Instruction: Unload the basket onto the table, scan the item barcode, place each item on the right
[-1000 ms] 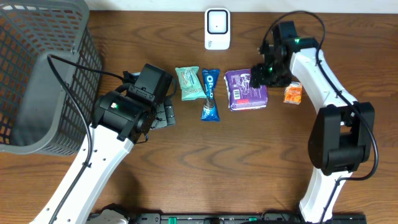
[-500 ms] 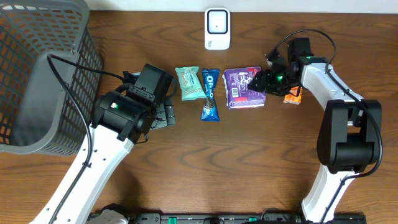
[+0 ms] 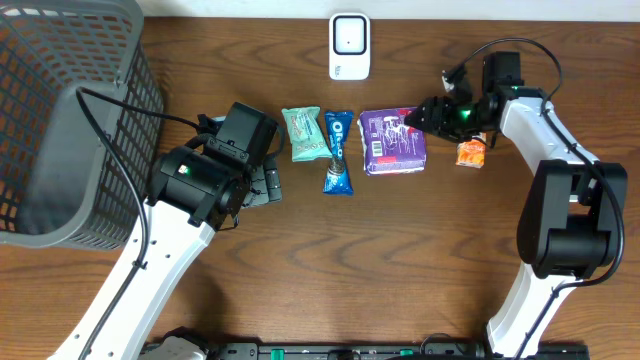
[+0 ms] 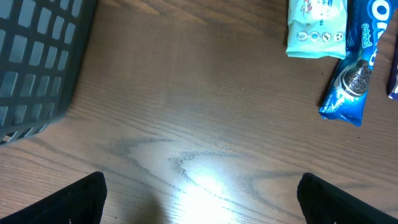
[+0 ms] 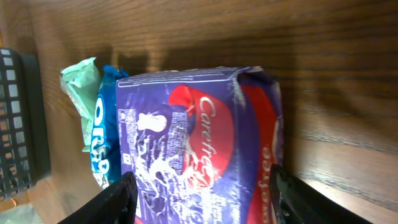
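Observation:
The purple Carefree pack needs its barcode scanned, so my right gripper should grab the pack by its right side, along the pack's red edge [image 3: 417,142].
A purple Carefree pack [image 3: 393,140] lies flat on the wooden table, below the white scanner [image 3: 349,45] that stands at the back edge. My right gripper [image 3: 422,114] reaches in low from the right and is open, its fingers standing on either side of the pack's near end [image 5: 199,143]. I cannot tell whether the fingers touch the pack. My left gripper [image 3: 262,185] hovers open over bare wood [image 4: 199,199], left of the row of items, with nothing between its fingers.
A mint green packet [image 3: 305,134] and a blue Oreo packet [image 3: 338,150] lie left of the purple pack. A small orange packet [image 3: 471,151] lies under the right arm. A grey mesh basket [image 3: 60,120] fills the left side.
My right arm has swung down and to the right, bringing its gripper low against the purple pack's right end. The pack has shifted slightly. The left arm has not moved.

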`<state>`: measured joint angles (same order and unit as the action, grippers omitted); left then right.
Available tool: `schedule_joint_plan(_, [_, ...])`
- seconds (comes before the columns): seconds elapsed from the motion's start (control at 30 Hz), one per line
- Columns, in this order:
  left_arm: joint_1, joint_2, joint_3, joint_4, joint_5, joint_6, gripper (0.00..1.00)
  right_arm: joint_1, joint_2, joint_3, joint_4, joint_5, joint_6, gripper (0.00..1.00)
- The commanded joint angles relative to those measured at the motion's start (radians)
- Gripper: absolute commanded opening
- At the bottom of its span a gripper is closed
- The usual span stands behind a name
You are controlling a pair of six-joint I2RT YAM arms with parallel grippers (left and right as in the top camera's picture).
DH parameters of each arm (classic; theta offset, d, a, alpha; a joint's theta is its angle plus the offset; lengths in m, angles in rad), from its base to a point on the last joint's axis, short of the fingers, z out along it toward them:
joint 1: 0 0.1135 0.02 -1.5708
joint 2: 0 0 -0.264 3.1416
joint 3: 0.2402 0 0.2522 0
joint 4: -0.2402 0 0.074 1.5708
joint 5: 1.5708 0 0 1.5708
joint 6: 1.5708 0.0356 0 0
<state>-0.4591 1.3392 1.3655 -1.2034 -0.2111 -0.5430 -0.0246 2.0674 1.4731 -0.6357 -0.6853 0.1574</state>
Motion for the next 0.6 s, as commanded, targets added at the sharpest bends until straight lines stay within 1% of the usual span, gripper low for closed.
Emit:
schedule_joint_plan(0.0, [0.003, 0.008, -0.002, -0.003, -0.002, -0.005, 0.98, 0.036, -0.002, 0.019, 0.0, -0.022, 0.01, 0.63])
schedule_joint_plan(0.07, [0.003, 0.008, -0.002, -0.003, -0.002, -0.005, 0.98, 0.045, -0.005, 0.021, 0.003, -0.011, 0.006, 0.65])
schedule_joint_plan(0.2, [0.003, 0.008, -0.002, -0.003, -0.002, -0.005, 0.98, 0.04, -0.039, 0.037, -0.016, 0.041, 0.007, 0.55])
schedule_joint_plan(0.4, [0.003, 0.008, -0.002, -0.003, -0.002, -0.005, 0.98, 0.044, -0.096, 0.038, -0.032, 0.138, 0.007, 0.56])
schedule_joint_plan(0.5, [0.003, 0.008, -0.002, -0.003, -0.002, -0.005, 0.98, 0.045, -0.096, 0.036, -0.046, 0.147, 0.006, 0.56])
schedule_joint_plan(0.57, [0.003, 0.008, -0.002, -0.003, -0.002, -0.005, 0.98, 0.05, -0.096, 0.031, -0.049, 0.175, 0.007, 0.58])
